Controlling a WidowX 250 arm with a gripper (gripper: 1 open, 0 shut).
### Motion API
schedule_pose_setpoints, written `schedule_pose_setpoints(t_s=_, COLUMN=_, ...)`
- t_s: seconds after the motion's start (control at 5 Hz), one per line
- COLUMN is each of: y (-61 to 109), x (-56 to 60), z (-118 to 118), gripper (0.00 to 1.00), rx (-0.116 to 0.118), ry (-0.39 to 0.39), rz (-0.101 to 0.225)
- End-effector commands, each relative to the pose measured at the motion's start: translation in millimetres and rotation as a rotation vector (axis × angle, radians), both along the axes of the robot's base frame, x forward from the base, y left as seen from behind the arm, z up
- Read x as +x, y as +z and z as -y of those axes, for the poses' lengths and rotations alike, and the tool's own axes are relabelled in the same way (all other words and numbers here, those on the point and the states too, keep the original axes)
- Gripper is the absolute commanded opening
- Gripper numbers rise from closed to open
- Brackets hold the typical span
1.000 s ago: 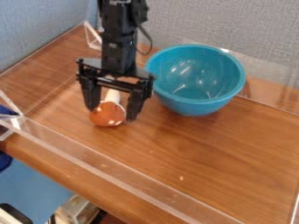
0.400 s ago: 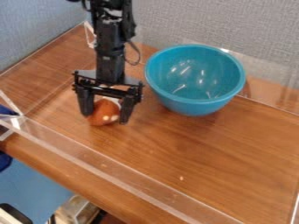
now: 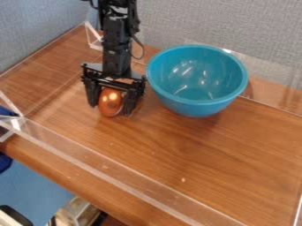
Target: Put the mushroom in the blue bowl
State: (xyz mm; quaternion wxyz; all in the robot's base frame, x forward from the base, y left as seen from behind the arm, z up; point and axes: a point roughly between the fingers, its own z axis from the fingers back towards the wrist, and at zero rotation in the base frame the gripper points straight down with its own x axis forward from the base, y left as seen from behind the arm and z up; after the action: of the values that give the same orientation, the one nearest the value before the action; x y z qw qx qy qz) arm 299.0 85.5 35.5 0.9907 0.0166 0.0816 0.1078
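Note:
Next, my gripper grabs the mushroom by its reddish-brown cap (image 3: 111, 103) to put the mushroom in the blue bowl (image 3: 197, 79).
The mushroom (image 3: 109, 103) lies on the wooden table, its reddish-brown cap showing and a bit of cream stem at the top. My black gripper (image 3: 113, 99) points straight down over it, open, with one finger on each side of the cap; whether the fingers touch it I cannot tell. The blue bowl (image 3: 197, 79) stands upright to the right of the gripper, glossy turquoise and empty.
A low clear plastic wall (image 3: 118, 181) rings the wooden table (image 3: 200, 150). A blue-grey fabric panel (image 3: 41, 26) rises behind the table at the left. A white and blue object (image 3: 6, 119) sits at the left edge.
The gripper has sunk toward the table, and its open fingers now straddle the mushroom lower down. The mushroom has shifted and turned between the fingers; the bowl has stayed put.

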Motion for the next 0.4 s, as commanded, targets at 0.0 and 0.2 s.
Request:
schedule_pose_setpoints(t_s=0.0, y=5.6, x=22.3, z=-6.5, gripper=1.0, rx=0.018, ry=0.003, rz=0.048)
schedule_pose_setpoints(t_s=0.2, y=-1.6, x=32.3, z=-11.7, gripper=1.0, rx=0.017, ry=0.017, rz=0.044)
